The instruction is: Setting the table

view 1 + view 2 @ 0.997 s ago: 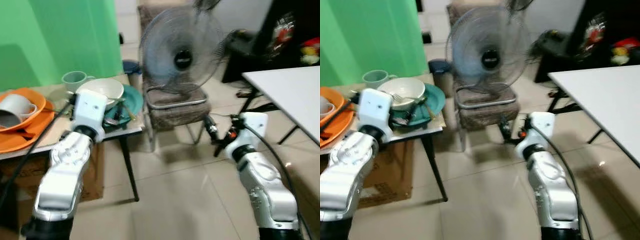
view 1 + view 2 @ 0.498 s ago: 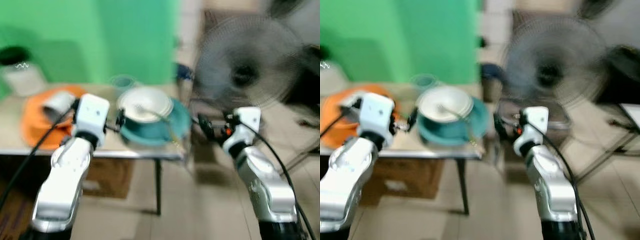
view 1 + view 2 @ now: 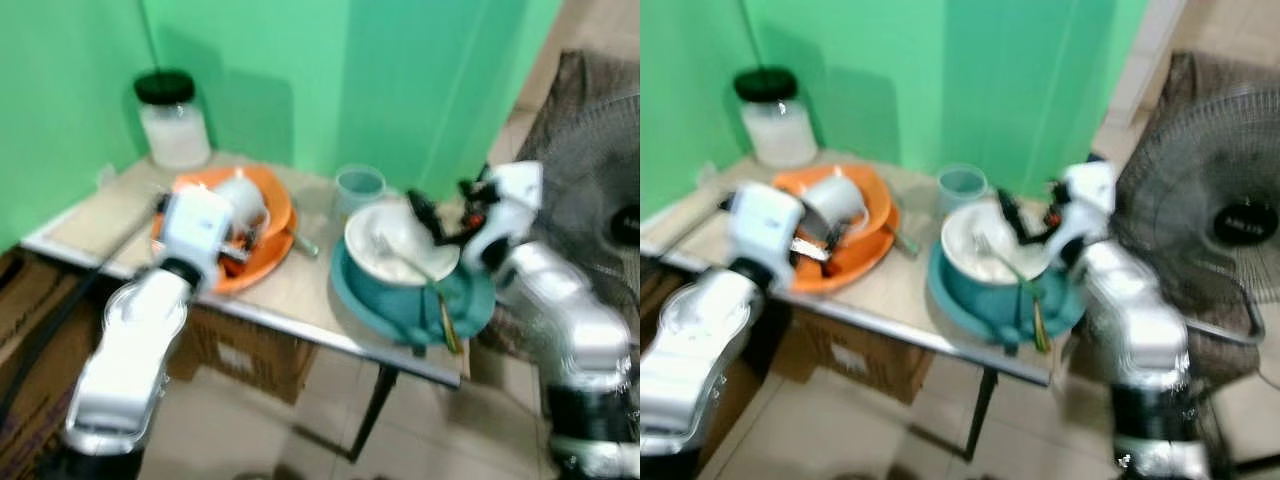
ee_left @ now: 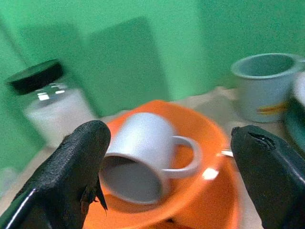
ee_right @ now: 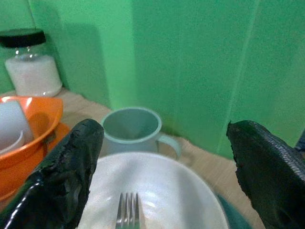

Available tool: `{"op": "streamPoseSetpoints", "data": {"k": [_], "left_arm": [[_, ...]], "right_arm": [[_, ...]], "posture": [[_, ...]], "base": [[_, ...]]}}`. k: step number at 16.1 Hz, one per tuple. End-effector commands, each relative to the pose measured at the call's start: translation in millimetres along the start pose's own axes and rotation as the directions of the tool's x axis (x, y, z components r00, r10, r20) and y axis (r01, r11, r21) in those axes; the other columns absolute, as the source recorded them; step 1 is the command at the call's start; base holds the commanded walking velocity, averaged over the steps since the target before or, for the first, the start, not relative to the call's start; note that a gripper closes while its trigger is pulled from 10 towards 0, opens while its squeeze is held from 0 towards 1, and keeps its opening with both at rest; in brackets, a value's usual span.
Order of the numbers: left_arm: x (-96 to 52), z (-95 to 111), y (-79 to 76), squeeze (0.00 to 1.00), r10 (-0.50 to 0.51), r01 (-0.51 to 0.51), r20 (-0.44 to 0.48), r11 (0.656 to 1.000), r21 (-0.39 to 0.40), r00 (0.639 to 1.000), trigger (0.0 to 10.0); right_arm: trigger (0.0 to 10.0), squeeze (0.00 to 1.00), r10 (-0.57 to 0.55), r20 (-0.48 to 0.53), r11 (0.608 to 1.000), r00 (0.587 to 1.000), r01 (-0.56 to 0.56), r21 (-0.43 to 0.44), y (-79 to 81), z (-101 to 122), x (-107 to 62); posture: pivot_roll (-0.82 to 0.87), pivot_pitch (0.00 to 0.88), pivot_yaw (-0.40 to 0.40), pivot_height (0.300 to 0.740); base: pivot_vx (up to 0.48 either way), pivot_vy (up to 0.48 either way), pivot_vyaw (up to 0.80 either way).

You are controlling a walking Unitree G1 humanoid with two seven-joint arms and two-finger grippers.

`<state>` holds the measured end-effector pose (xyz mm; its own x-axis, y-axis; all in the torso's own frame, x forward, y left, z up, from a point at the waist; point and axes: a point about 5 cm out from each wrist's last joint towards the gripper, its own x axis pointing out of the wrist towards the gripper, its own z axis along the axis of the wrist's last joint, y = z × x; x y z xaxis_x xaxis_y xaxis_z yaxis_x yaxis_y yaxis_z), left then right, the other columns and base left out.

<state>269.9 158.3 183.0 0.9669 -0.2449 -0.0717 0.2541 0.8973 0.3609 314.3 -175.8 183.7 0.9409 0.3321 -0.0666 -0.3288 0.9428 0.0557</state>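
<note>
The silver fork's teeth show inside the white bowl. The right gripper grabs the silver fork by its slim neck behind the fork's teeth next.
A small table [image 3: 290,300] against the green wall carries the dishes. A white mug [image 4: 143,148] lies on its side in stacked orange dishes [image 3: 250,270]. My left gripper [image 3: 238,248] is open just in front of that mug, fingers wide apart and holding nothing. To the right a white bowl [image 3: 400,245] with a fork [image 3: 395,255] in it sits on a teal plate [image 3: 400,315]. My right gripper [image 3: 428,215] hovers open over the bowl's far right rim. A pale green mug [image 5: 131,126] stands upright behind the bowl.
A jar with a black lid [image 3: 172,120] stands at the table's back left corner. A gold utensil [image 3: 445,315] lies on the teal plate. A standing fan [image 3: 600,150] is close on the right. A cardboard box [image 3: 250,350] sits under the table.
The camera has swung left, from the fan and white table to the dish table. Both arms now reach over the dishes, where the right one earlier pointed at the fan's chair.
</note>
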Motion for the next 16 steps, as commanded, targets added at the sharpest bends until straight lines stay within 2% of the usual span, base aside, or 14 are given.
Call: {"op": "streamPoseSetpoints", "data": {"k": [1,3,4,6,7,9,12,15,16], "left_arm": [[-0.2,1.1,0.3,0.0,-0.02,0.02,0.007,1.0,0.008,1.0,10.0],[1.2,4.7,-14.2,0.0,-0.198,0.198,0.028,0.98,-0.003,0.98,10.0],[1.8,5.1,-20.3,0.0,-0.291,0.291,0.025,0.957,-0.006,0.956,10.0],[1.5,4.2,-27.3,0.0,-0.418,0.417,0.009,0.908,0.034,0.909,10.0],[-0.8,2.6,-28.8,0.0,-0.487,0.486,-0.009,0.872,0.053,0.874,10.0],[-3.3,2.7,-29.4,0.0,-0.546,0.546,-0.017,0.837,0.037,0.838,10.0],[-8.3,3.1,-35.4,0.0,-0.631,0.631,-0.019,0.776,0.019,0.776,10.0],[-9.6,1.9,-38.7,0.0,-0.653,0.653,-0.024,0.757,0.02,0.757,10.0],[-10.7,1.4,-40.2,0.0,-0.662,0.663,-0.026,0.749,0.017,0.749,10.0]], "right_arm": [[10.0,0.0,0.044,-0.031,0.999,0.999,-0.043,0.011,4.8,1.3,2.4],[10.0,0.0,0.058,-0.272,0.998,0.96,-0.062,-0.006,-9.2,5.4,4.4],[10.0,0.0,0.073,-0.351,0.996,0.933,-0.084,-0.016,-15.0,7.8,4.6],[10.0,0.0,0.111,-0.458,0.994,0.882,-0.103,0.042,-16.4,10.9,7.3],[10.0,0.0,0.13,-0.502,0.991,0.855,-0.119,0.054,-14.4,10.8,12.5],[10.0,0.0,0.164,-0.558,0.986,0.814,-0.152,0.068,-8.9,10.3,17.8],[10.0,0.0,0.183,-0.629,0.975,0.756,-0.22,0.019,4.1,12.3,29.2],[10.0,0.0,0.17,-0.668,0.967,0.725,-0.252,-0.027,9.7,16.8,35.0],[9.2,0.0,0.165,-0.685,0.964,0.71,-0.263,-0.04,11.7,15.5,37.4]], "posture": [[0.11,0.0,-0.053,0.74],[0.07,0.0,-0.045,0.74],[0.06,0.0,-0.04,0.74],[0.04,0.0,-0.039,0.74],[0.02,0.0,-0.032,0.74],[0.0,0.0,-0.029,0.74],[-0.02,0.0,-0.033,0.74],[-0.03,0.0,-0.041,0.74],[-0.03,0.0,-0.045,0.74]], "base": [[0.0,0.0,0.0],[0.0,0.0,0.0],[0.0,0.0,0.0],[0.0,0.0,0.0],[0.0,0.0,0.0],[0.0,0.0,0.0],[0.0,0.0,0.0],[0.0,0.0,0.0],[0.0,0.0,0.0]]}}
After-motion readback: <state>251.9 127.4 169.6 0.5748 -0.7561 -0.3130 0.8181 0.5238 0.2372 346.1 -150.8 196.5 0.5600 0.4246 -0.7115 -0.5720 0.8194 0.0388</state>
